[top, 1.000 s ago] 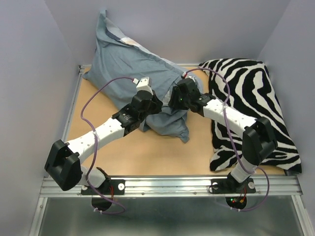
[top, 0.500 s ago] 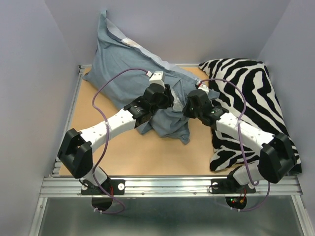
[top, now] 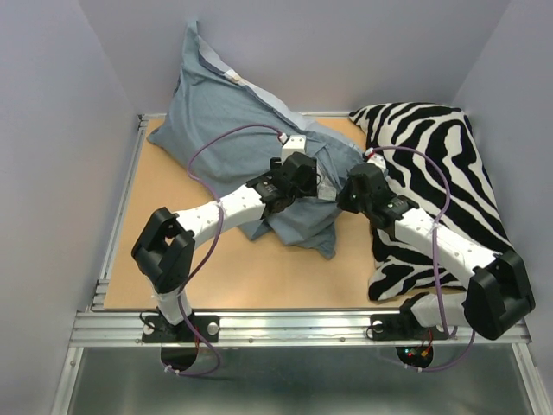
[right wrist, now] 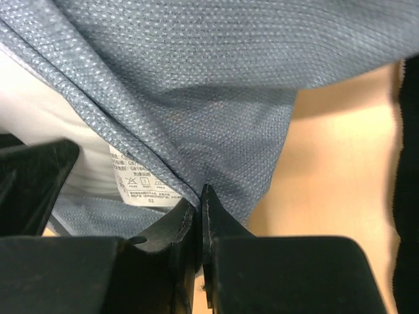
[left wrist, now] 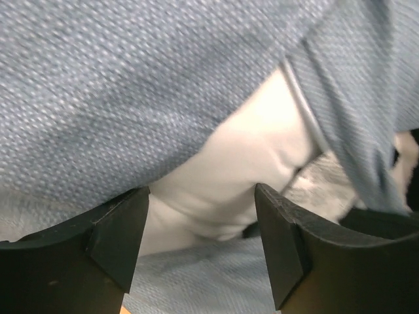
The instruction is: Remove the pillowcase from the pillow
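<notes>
My left gripper grabs the pillow by its exposed white end next, to work it out of its blue-grey pillowcase (top: 233, 112).
The blue-grey pillowcase (top: 233, 112) still covers the pillow and leans against the back wall, its loose mouth end crumpled on the table. My left gripper (top: 313, 177) is at that mouth. In the left wrist view it (left wrist: 201, 193) stands open, with the bare white pillow (left wrist: 249, 150) bulging just beyond the fingertips and blue cloth above and below. My right gripper (top: 344, 192) is beside it on the right. In the right wrist view it (right wrist: 200, 196) is shut on the hem of the pillowcase (right wrist: 216, 118), next to a white care label (right wrist: 141, 180).
A black-and-white zebra-print cushion (top: 441, 164) fills the right side of the wooden table (top: 251, 268), under the right arm. Grey walls close in the back and both sides. A metal rail (top: 294, 324) runs along the near edge.
My left gripper has opened and moved right to the case mouth. My right gripper has closed on the hem and drawn back to the right.
</notes>
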